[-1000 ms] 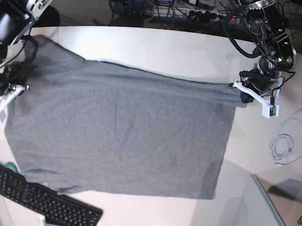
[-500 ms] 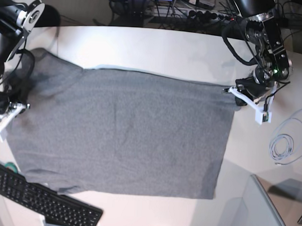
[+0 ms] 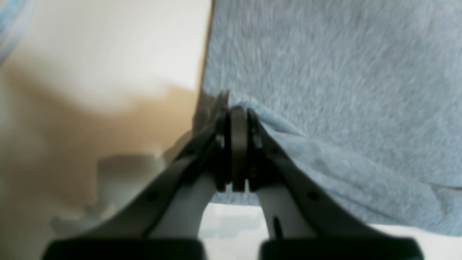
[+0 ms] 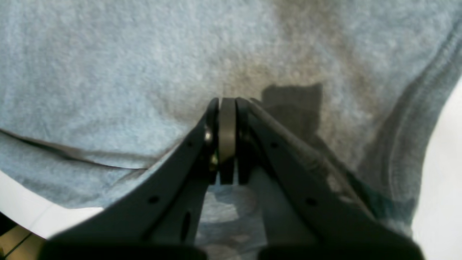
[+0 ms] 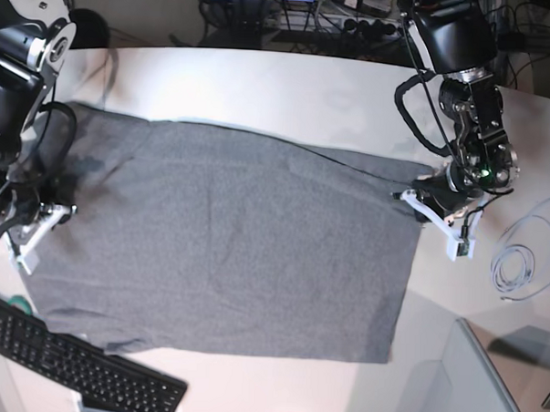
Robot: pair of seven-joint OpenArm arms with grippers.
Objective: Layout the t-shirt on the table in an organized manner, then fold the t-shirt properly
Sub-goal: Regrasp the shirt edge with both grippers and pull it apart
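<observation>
I should open my right gripper now, because the held edge of the shirt is low over the table and spread out wide.
The heather-grey t-shirt (image 5: 227, 250) lies spread wide over the white table (image 5: 289, 88). My left gripper (image 5: 420, 196), on the right of the base view, is shut on the shirt's right edge. In the left wrist view it (image 3: 232, 112) pinches a raised fold of the fabric (image 3: 325, 90) at the edge, with bare table to the left. My right gripper (image 5: 46, 216) is shut at the shirt's left side. In the right wrist view it (image 4: 227, 103) pinches the cloth (image 4: 108, 72), which drapes over one finger.
A black keyboard (image 5: 76, 366) lies at the front left, touching the shirt's lower corner. A coiled white cable (image 5: 514, 267) lies at the right. A grey bin (image 5: 472, 388) stands at the front right. Cables and a power strip (image 5: 356, 27) run behind the table.
Both grippers have moved toward the table's front, holding the shirt's two sides. The far edge of the shirt has come forward with them and the cloth lies flatter.
</observation>
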